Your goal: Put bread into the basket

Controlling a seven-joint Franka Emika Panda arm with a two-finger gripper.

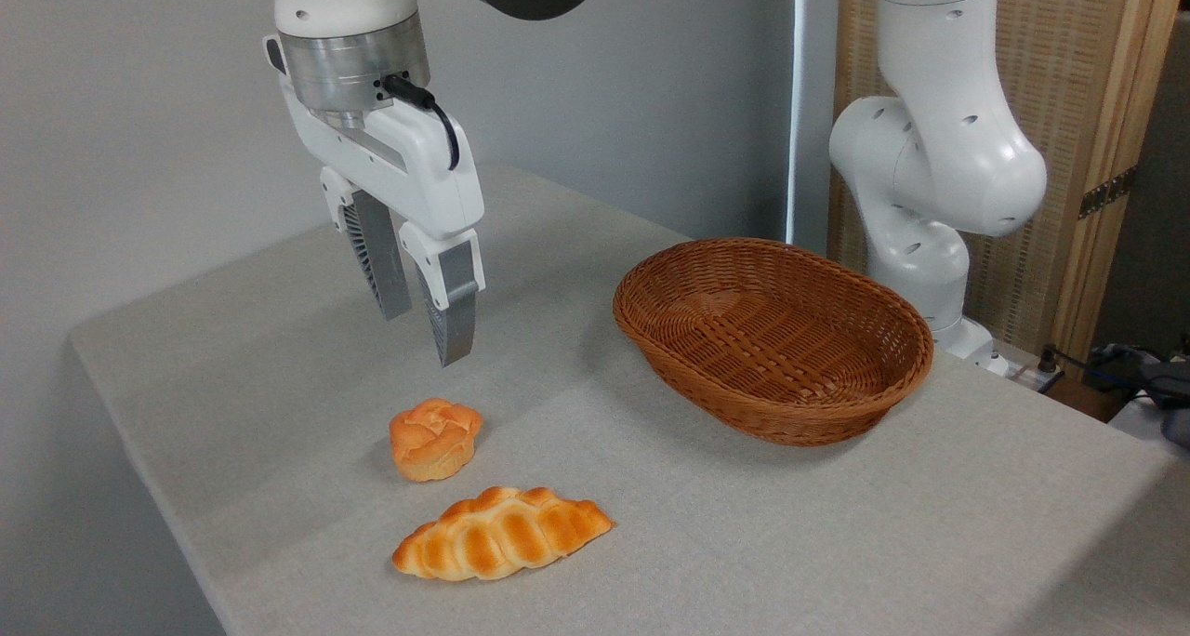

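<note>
My gripper grips the bread by its knotted body (pixel 435 440) next. It then puts the bread into the basket.
The bread (pixel 434 438), a small round orange knotted bun, sits on the grey table toward the front left. My gripper (pixel 423 337) hangs open in the air above it, slightly behind, with nothing between its two grey ribbed fingers (pixel 454 312). To the right stands the basket (pixel 841 413), an oval brown wicker one with nothing visible inside.
A longer braided golden loaf (pixel 502 534) lies just in front of the bun, close to the table's (pixel 930 524) front edge. The arm's white base (pixel 920 208) rises behind the basket. Cables and dark objects (pixel 1134 376) lie off the table at the far right.
</note>
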